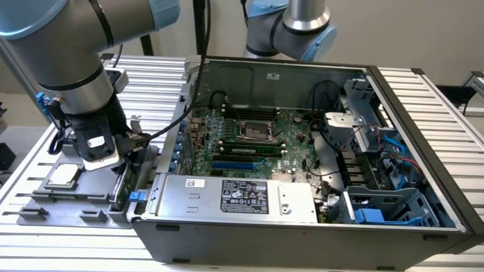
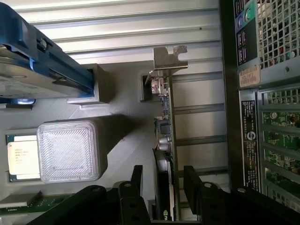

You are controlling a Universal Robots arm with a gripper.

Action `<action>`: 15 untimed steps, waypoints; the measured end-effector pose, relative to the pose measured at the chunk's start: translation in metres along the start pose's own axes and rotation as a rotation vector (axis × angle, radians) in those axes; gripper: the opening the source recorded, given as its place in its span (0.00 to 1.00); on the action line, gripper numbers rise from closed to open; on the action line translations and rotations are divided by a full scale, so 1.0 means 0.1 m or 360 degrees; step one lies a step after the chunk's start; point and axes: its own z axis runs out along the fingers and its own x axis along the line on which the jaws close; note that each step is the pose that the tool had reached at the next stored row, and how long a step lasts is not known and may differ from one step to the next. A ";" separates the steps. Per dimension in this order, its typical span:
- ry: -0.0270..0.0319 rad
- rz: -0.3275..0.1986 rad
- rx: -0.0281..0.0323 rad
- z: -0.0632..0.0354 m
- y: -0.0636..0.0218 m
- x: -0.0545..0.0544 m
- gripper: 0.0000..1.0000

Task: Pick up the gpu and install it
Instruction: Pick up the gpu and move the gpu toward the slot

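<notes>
The GPU's silver bracket (image 2: 168, 59) needs to stay free to fit the computer case, so I should grab the GPU by its black cooler end (image 2: 165, 194) next.
The gpu (image 2: 165, 117) stands on edge in a slot of the grey parts tray (image 2: 122, 112), its silver bracket (image 2: 168, 58) at the far end from the wrist. My gripper (image 2: 165, 183) is open and straddles the card. One black finger (image 2: 137, 180) is on one side and the other finger on the opposite side, each with a small gap to the board. In the exterior view the gripper (image 1: 121, 153) hangs low over the tray (image 1: 45, 198), just off the exterior view's left of the open computer case (image 1: 302, 73).
A hard drive with blue rails (image 2: 28, 70) and a CPU (image 2: 18, 157) share the tray, which has a tall grey post. The case's rear panel (image 2: 262, 93) stands close beside the card. Inside the case are the motherboard (image 1: 250, 136), a blue slot (image 1: 234, 165) and the power supply (image 1: 234, 195). A second arm (image 1: 298, 28) stands behind.
</notes>
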 end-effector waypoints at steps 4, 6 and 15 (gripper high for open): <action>0.00005 0.0001 -0.00006 0.009 -0.002 0.00 0.46; 0.00004 0.0001 -0.00012 0.012 -0.002 0.00 0.39; 0.00005 0.0001 -0.00025 0.019 -0.002 0.00 0.29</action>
